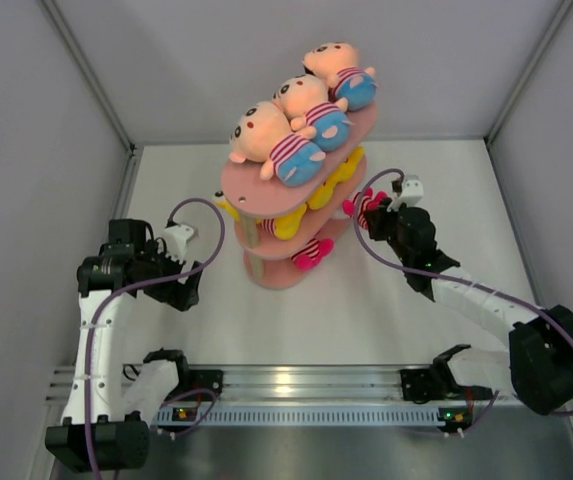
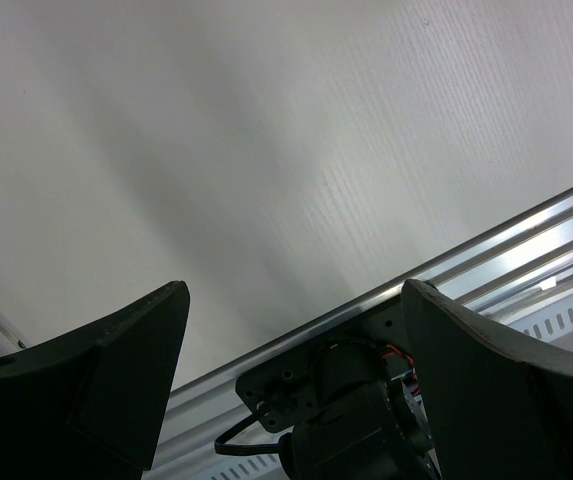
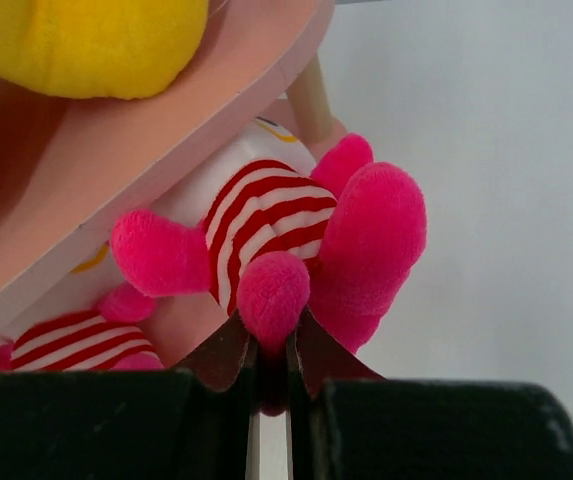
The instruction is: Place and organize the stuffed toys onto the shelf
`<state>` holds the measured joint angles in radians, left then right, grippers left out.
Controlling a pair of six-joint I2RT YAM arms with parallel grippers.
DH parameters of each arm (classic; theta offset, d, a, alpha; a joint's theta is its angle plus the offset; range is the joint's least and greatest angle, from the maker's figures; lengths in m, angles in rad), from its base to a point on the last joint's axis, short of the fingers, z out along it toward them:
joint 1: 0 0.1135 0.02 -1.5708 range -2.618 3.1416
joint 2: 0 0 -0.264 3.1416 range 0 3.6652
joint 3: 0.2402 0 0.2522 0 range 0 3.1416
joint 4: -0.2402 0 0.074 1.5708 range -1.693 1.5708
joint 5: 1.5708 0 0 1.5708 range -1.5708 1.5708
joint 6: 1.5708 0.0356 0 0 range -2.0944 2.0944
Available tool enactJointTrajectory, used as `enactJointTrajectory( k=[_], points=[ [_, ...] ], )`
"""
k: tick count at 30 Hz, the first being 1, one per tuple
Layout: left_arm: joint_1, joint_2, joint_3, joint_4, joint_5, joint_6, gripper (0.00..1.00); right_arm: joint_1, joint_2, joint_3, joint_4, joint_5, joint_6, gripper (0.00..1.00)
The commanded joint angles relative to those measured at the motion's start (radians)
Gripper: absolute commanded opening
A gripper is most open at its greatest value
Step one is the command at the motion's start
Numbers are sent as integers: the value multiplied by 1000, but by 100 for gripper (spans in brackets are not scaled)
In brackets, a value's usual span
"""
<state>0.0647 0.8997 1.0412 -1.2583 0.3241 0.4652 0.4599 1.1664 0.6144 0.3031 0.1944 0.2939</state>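
Note:
My right gripper should keep hold of the pink striped toy, lower it about 7 cm and move it about 4 cm to the left, farther onto the shelf, before letting go. The toy's body and limbs stick out past the edge of the shelf, so the toy would tip off if I opened now.
The salmon-pink shelf (image 1: 249,190) stands mid-table with three tiers. Three peach-headed stuffed toys (image 1: 306,100) in striped shirts lie in a row on its top tier. Yellow toys (image 1: 288,222) fill the middle tier, and a pink one (image 1: 313,254) pokes out of the bottom tier. At the shelf's right side my right gripper (image 1: 378,212) (image 3: 271,345) is shut on a limb of a pink striped toy (image 3: 276,220) (image 1: 366,205), which sits under the tier edge (image 3: 166,140) by a post. My left gripper (image 1: 186,295) (image 2: 296,285) hangs open and holds nothing, left of the shelf.
In the right wrist view a second pink striped toy (image 3: 66,340) lies to the left on the same tier, with a yellow toy (image 3: 86,40) above. The aluminium rail (image 1: 296,385) runs along the near edge. White walls enclose the table on three sides.

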Motion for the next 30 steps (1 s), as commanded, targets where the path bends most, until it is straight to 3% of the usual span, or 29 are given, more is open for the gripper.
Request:
enactJointTrajectory(
  k=[1, 3, 11, 16, 19, 20, 25, 26, 28, 30],
  points=[
    [-3, -12, -4, 13, 13, 3, 93, -7, 65, -4, 296, -96, 42, 0],
    [-3, -12, -7, 13, 13, 4, 93, -9, 153, 4, 358, -115, 54, 0],
    [-5, -13, -9, 13, 6, 0, 93, -7, 435, 136, 341, -139, 82, 0],
    [-3, -19, -12, 14, 0, 1, 93, -7, 457, 110, 373, -145, 116, 0],
    [-3, -19, -12, 14, -8, 0, 93, -9, 426, 100, 352, -184, 114, 25],
    [-3, -18, -12, 13, -8, -2, 93, -7, 411, 91, 319, -188, 114, 42],
    [-3, -27, -17, 14, -13, -8, 93, -9, 203, 15, 274, -138, 96, 76],
    [-3, -30, -17, 13, -14, -8, 93, -10, 167, 12, 246, -125, 77, 88],
    [-3, -36, -18, 13, -17, -13, 93, -12, 62, 15, 128, -87, 59, 99],
    [-3, -44, -23, 14, -25, -13, 93, -26, -5, 27, -5, -60, 47, 99]
  ],
)
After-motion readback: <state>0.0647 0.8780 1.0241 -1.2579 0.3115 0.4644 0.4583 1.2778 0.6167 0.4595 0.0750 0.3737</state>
